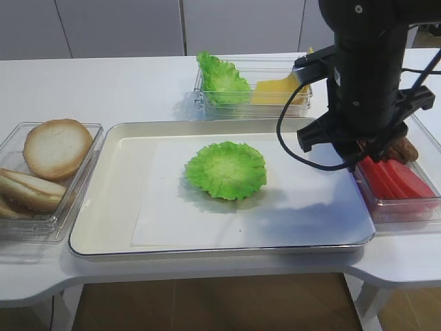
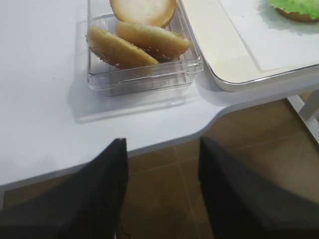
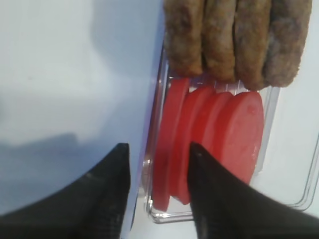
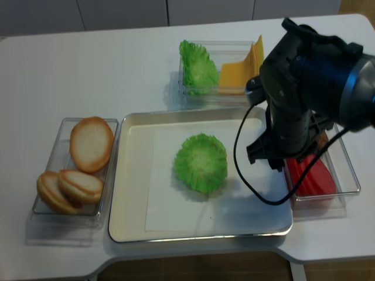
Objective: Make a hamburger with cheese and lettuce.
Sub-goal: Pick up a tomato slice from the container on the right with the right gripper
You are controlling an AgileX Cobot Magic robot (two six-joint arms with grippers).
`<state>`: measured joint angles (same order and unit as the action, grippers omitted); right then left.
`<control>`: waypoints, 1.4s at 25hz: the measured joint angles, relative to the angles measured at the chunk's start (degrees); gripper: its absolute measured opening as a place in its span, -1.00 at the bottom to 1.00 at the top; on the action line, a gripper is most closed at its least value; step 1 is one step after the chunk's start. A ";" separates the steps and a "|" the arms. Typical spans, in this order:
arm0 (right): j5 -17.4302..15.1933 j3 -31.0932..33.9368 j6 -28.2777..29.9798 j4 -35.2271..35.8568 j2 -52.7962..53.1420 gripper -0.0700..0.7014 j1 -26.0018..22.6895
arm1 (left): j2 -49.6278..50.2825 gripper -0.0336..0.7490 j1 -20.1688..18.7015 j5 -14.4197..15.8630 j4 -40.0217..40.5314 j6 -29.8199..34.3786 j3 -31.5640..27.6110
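The outermost red tomato slice should go on top of the lettuce (image 4: 201,163) in the burger. My right gripper will pick up the slice by its rim next.
The lettuce (image 1: 225,170), a flat round ruffled green leaf, lies on a brown bun half on white paper in the middle of the tray (image 1: 103,207); nothing lies on it. In the left wrist view (image 2: 296,6) a brown edge shows beneath it. Cheese slices (image 1: 275,89) stand in the back container. My right gripper (image 3: 158,152) is open and empty, low over the left wall of the right container, with the outermost red tomato slice (image 3: 169,144) between its fingers. My left gripper (image 2: 162,144) is open and empty, over the floor off the table's front left edge.
Bun halves (image 1: 55,148) fill the clear left container (image 2: 144,74). A bunchy green leaf (image 1: 222,79) stands beside the cheese. Brown patties (image 3: 234,40) sit behind the tomato slices (image 1: 400,181) in the right container. The right arm (image 1: 365,83) towers over the tray's right edge.
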<state>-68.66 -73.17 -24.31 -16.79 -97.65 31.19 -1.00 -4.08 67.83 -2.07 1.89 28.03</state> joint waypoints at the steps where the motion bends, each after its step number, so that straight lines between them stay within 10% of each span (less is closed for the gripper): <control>1: 0.00 0.00 0.00 -0.04 0.00 -0.11 0.00 | 0.00 -0.04 0.00 0.00 0.00 0.00 0.00; 9: 0.00 -0.32 0.00 -0.17 0.00 -0.41 0.00 | 0.00 -0.04 0.00 0.00 0.00 0.00 0.00; 35: 0.37 -0.32 1.44 -1.26 -1.12 -0.48 0.00 | 0.00 -0.04 0.00 0.00 0.00 0.00 0.00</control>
<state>-68.28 -73.49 -22.87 -18.05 -98.77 31.19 -1.00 -4.08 67.83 -2.07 1.89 28.03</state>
